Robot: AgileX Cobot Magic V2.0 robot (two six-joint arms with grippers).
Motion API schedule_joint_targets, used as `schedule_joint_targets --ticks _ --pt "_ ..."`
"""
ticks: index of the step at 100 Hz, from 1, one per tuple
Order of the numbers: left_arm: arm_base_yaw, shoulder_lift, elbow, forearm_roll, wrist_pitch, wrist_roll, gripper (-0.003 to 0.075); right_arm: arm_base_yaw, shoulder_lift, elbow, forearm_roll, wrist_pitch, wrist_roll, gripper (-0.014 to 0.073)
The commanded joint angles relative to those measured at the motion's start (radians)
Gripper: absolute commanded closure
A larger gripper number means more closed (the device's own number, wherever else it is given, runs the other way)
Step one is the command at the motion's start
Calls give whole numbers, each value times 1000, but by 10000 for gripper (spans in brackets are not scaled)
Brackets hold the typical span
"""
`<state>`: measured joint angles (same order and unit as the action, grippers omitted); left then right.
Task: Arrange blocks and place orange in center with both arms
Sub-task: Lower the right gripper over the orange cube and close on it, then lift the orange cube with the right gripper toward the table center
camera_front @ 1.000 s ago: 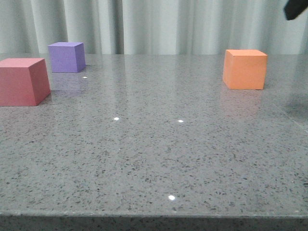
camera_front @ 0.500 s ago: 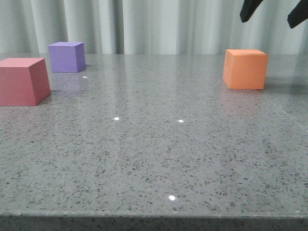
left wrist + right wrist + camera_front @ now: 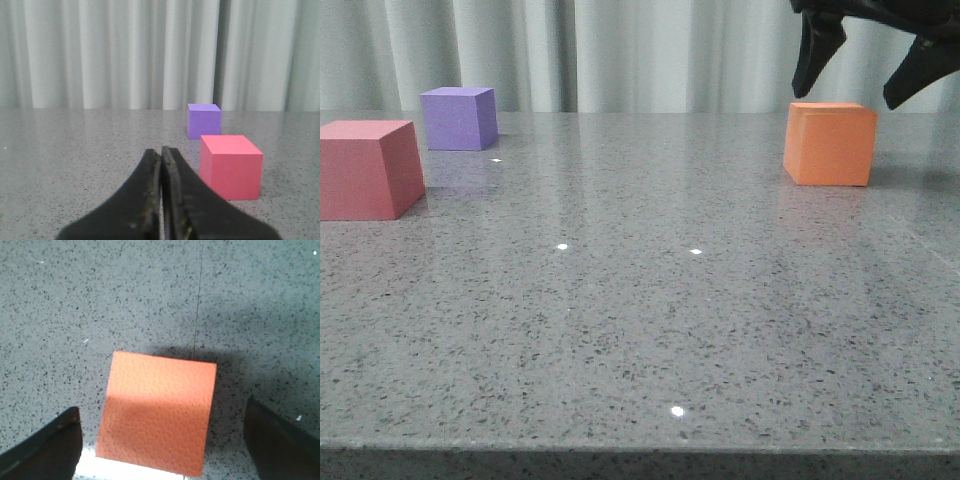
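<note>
The orange cube's other sides are still out of reach, as my right gripper's fingers stop about at the orange cube's top side, so closing now would miss and my right gripper needs to lower first, then close.
The orange cube sits on the grey table at the right. My right gripper hangs open just above it, one finger over each side. In the right wrist view the orange cube lies between the two spread fingers, not touched. The pinkish-red cube is at the far left, with the purple cube behind it. My left gripper is shut and empty, low over the table. The pinkish-red cube and the purple cube are ahead of it, to one side.
The speckled grey table has its front edge near the bottom of the front view. A pale pleated curtain hangs behind the table.
My right gripper has come down from the upper right corner to just above the orange cube, fingers spread. The cubes have not moved.
</note>
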<state>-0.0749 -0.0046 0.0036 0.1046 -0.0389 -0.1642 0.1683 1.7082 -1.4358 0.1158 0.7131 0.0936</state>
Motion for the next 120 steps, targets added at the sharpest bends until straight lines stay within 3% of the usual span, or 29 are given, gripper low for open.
schedule_joint_targets --ticks 1,61,87,104,120 --pt "2 -1 41 -2 -80 -3 741 -2 -39 -33 16 -64 0 -50" --pt "2 -1 41 -2 -80 -3 741 -2 28 -33 23 -75 0 -46" --pt "2 -1 41 -2 -80 -3 741 -2 26 -33 23 -59 0 244" --pt "2 -1 41 -2 -80 -3 741 16 17 -75 38 -21 52 255" --pt "2 -1 41 -2 -80 -3 741 118 23 -162 30 -2 71 255"
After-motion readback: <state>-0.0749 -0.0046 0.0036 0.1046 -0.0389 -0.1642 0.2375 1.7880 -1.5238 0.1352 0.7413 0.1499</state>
